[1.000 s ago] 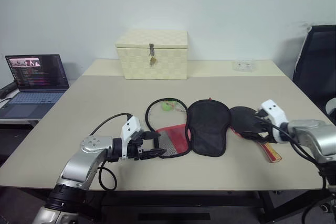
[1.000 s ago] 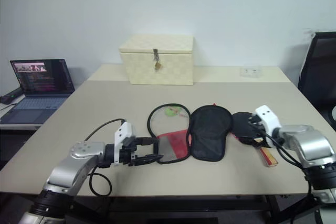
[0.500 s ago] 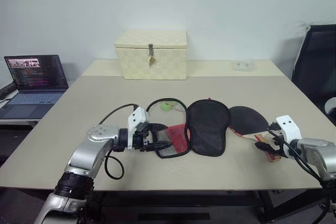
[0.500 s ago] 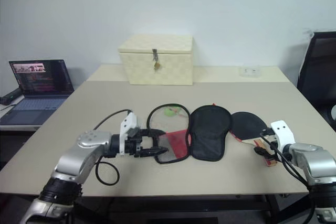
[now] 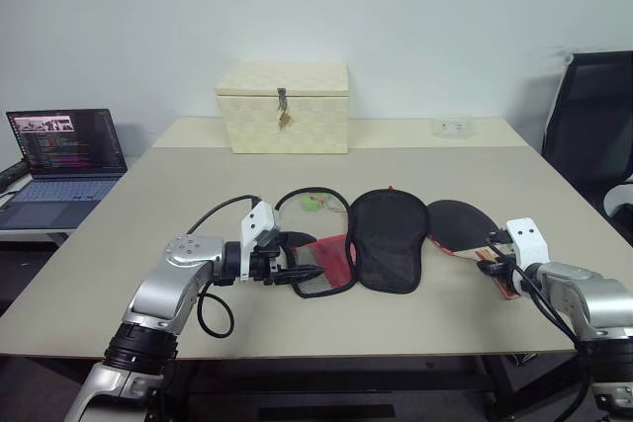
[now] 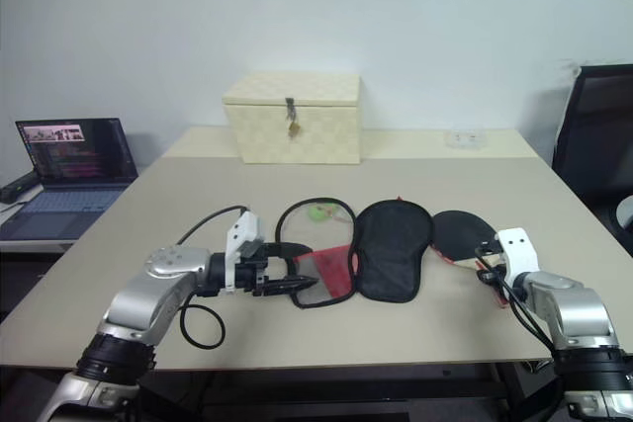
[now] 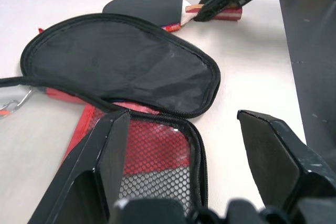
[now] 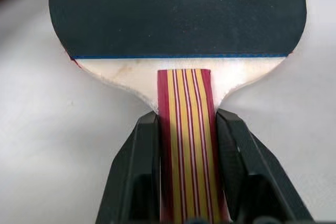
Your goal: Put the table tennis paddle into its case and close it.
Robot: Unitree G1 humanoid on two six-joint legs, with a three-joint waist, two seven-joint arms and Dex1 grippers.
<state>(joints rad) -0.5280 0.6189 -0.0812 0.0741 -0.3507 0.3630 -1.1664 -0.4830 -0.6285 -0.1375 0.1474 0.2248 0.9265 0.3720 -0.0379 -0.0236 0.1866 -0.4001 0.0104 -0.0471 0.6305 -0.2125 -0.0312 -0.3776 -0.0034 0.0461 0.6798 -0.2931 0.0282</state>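
The paddle (image 5: 457,224) is outside the black flap (image 5: 388,241), so my right gripper needs to move it toward the case before letting go.
The table tennis paddle (image 5: 457,224) lies flat on the table (image 5: 198,185), right of the case, black face up. Its striped wood-and-red handle (image 8: 186,145) sits between the fingers of my right gripper (image 5: 492,262), which press on both of its sides. The case (image 5: 388,239) lies unzipped in the middle of the table, black flap spread open beside its red mesh front (image 5: 331,262). A green tag (image 5: 315,202) rests inside the case's open front frame. My left gripper (image 5: 294,269) stands open at the case's left edge, the mesh front (image 7: 157,150) lying between its wide-spread fingers.
A cream woven box (image 5: 283,106) with a latch stands at the back of the table. A small clear item (image 5: 453,127) lies at the back right. An open laptop (image 5: 59,150) sits on a side desk to the left, a black chair (image 5: 593,116) to the right.
My right gripper has come off the paddle's blade, dropped to the handle and closed on it. My left gripper has moved right and now straddles the case's mesh front.
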